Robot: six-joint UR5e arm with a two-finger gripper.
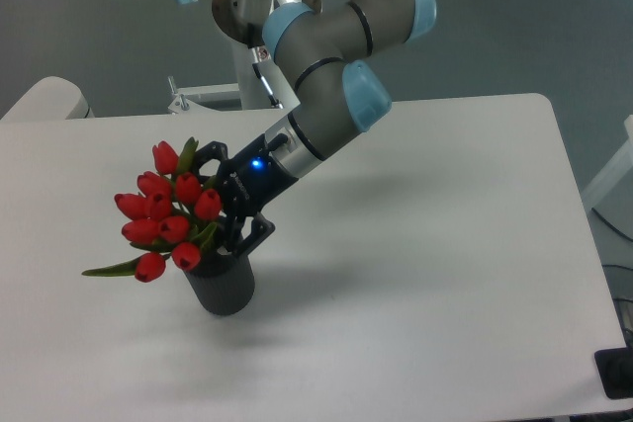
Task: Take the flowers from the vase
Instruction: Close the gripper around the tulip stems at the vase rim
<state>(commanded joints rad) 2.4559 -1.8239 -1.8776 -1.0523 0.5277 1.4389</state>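
Note:
I should next pinch the green stems below the red blooms with my gripper to lift the flowers (163, 212) out of the vase (224, 287).
The flowers (163, 212), a bunch of red tulip buds with green stems and one long leaf sticking out to the left, stand in the vase (224, 287), a short dark cylinder on the white table (425, 274). They lean left over its rim. My gripper (226, 201) reaches in from the upper right, just above the vase's mouth. It is open, with one finger behind the bunch and the other in front near the rim. The stems lie between or right against the fingers; the blooms hide the exact contact.
The arm's base column (265, 71) stands behind the table's far edge. A pale rounded object (45, 98) shows at the far left. A dark item (615, 373) sits off the table's right front corner.

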